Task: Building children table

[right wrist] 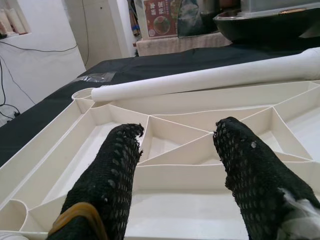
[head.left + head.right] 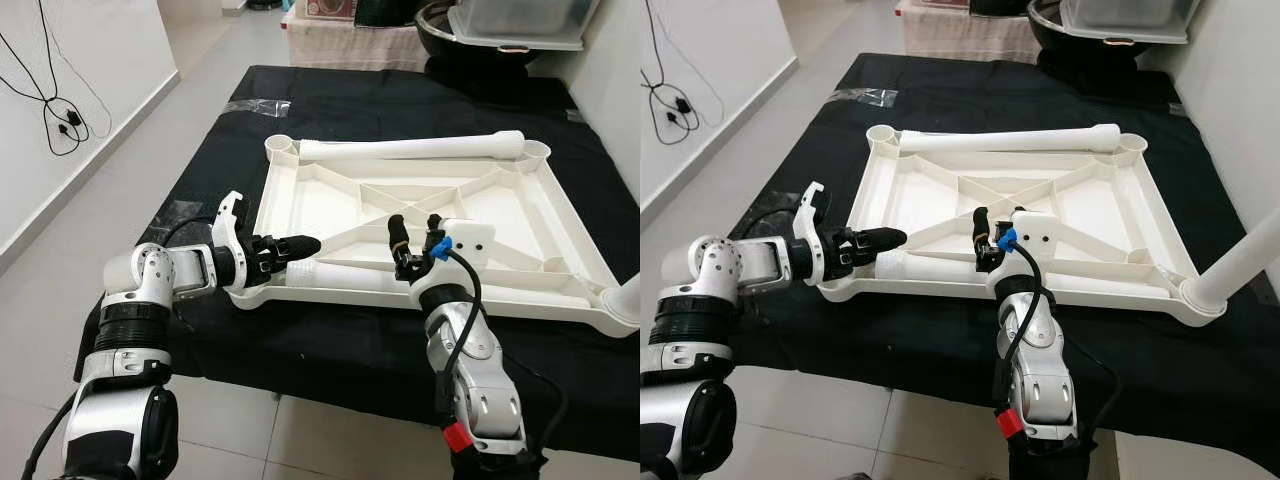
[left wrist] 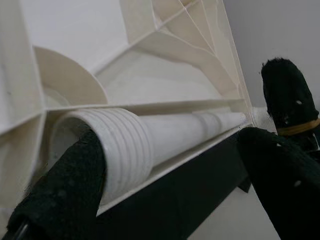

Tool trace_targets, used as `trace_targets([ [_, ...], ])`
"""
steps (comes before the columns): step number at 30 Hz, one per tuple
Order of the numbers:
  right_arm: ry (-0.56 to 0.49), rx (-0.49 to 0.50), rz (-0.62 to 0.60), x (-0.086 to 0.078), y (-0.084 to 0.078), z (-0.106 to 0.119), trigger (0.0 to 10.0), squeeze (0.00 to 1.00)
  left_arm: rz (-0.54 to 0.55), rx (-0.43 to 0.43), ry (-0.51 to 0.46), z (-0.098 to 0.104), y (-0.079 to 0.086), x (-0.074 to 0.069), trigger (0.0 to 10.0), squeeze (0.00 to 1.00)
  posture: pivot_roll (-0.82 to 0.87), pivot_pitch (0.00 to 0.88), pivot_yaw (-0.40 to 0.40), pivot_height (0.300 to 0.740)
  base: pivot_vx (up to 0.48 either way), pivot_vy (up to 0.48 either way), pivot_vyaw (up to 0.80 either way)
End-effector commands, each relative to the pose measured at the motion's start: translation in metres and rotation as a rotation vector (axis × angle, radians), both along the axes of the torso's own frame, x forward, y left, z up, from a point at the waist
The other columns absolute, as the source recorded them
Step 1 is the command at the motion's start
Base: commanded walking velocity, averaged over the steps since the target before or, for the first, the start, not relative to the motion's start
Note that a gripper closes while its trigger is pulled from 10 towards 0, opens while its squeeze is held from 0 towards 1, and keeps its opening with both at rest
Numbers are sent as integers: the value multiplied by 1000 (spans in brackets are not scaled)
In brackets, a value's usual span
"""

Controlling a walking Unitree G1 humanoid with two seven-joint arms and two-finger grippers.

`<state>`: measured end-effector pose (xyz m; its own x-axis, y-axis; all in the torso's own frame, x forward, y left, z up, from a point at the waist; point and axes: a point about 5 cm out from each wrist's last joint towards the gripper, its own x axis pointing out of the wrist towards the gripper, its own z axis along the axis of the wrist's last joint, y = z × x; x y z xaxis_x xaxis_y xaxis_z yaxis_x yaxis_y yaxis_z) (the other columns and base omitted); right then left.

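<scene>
The white leg needs to come out of the tabletop for assembly. My left gripper will grab it by its threaded end (image 2: 303, 274) (image 3: 126, 147) next.
A white plastic tabletop (image 2: 320, 200) lies upside down on the black-covered surface (image 2: 400, 100). One white leg (image 2: 410, 149) rests along its far rim. A second leg (image 2: 350, 277) lies along the near rim. A third leg (image 2: 1240, 265) stands in the near right corner socket. My left gripper (image 2: 300, 246) is at the near left corner, open, one finger (image 3: 60, 195) inside the near leg's hollow threaded end (image 3: 125, 150), the other outside the leg. My right gripper (image 2: 416, 232) hovers open over the near rim's middle, its fingers (image 1: 115, 170) holding nothing.
A clear storage box (image 2: 520, 25) and a dark pot sit at the far end. Cables (image 2: 60, 115) hang on the left wall. A clear tape patch (image 2: 258, 107) lies on the cloth. Tiled floor runs along the left side and the near edge.
</scene>
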<state>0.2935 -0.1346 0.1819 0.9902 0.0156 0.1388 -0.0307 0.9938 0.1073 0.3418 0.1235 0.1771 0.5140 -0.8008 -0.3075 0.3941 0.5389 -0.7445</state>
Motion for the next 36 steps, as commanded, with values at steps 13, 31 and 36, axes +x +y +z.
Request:
trace_targets([
  [13,-22,-10,-21,0,-3,8,10000,0,-97,-93,23,1,-14,-7,10000,0,107,116,15,740,0,0,0],
  [31,-258,74,-87,8,-25,74,10000,0,-214,-240,-24,13,-17,-22,10000,0,95,123,22,740,0,0,0],
  [36,-236,71,-85,6,-22,68,10000,0,-220,-243,-6,8,-16,-25,0,0,93,123,23,740,0,0,0],
])
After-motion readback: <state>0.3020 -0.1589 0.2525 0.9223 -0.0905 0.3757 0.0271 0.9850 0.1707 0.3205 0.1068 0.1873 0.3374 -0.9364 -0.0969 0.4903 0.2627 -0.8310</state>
